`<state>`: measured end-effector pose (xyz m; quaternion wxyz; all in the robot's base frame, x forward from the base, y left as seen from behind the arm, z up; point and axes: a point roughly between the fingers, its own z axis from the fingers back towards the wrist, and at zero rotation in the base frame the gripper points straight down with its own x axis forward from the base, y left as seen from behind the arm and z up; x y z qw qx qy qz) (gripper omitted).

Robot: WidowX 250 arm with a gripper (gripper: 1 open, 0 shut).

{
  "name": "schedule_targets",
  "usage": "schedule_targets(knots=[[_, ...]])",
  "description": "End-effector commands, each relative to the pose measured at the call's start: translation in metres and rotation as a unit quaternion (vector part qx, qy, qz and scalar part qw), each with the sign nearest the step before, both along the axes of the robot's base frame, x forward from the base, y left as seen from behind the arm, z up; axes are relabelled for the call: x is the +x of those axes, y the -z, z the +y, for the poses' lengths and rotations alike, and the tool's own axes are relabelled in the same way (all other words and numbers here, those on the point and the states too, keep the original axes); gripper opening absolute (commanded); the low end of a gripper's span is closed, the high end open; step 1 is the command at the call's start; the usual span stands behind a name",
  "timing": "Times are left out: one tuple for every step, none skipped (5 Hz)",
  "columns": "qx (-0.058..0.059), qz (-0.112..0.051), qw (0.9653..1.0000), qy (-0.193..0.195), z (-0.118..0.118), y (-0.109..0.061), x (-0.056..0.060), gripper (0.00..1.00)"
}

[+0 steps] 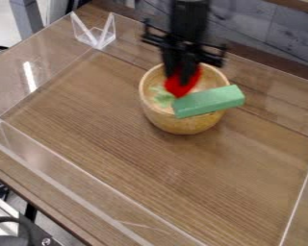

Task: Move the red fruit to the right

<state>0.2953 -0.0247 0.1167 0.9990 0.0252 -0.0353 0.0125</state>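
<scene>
The red fruit (183, 83) hangs above the wooden bowl, short of the bare wood to the bowl's right, so my gripper should move the fruit about 8 cm across toward that wood and lower it about 8 cm before opening.
My gripper (183, 83) hangs from the black arm, pointing straight down over the wooden bowl (157, 110), and it is shut on the red fruit (183, 83). The fruit is small, round and bright red, held in the air above the bowl's left half, just left of the green block (208, 101) that lies across the bowl's rim. The fruit's pale green leafy tuft shows, blurred, just left of and below the red fruit.
The wooden table (131, 173) is ringed by low clear acrylic walls (22, 82). A small clear stand (95, 31) sits at the back left. Bare wood stretches in front of and to the right of the bowl.
</scene>
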Motion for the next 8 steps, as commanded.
schedule_targets(knots=[[-0.001, -0.040, 0.9991, 0.013, -0.031, -0.028, 0.013, 0.00], [-0.003, -0.031, 0.9995, 0.008, -0.064, -0.005, 0.006, 0.00], [-0.009, -0.022, 0.9997, -0.008, -0.083, 0.021, -0.001, 0.00], [-0.020, -0.024, 0.9991, -0.027, -0.087, 0.037, -0.006, 0.00], [-0.025, -0.022, 0.9991, -0.028, -0.084, 0.043, -0.005, 0.00], [-0.028, -0.021, 0.9988, -0.036, -0.077, 0.046, -0.003, 0.00], [-0.030, -0.019, 0.9985, -0.042, -0.071, 0.049, -0.001, 0.00], [-0.032, -0.017, 0.9983, -0.046, -0.067, 0.052, 0.001, 0.00]])
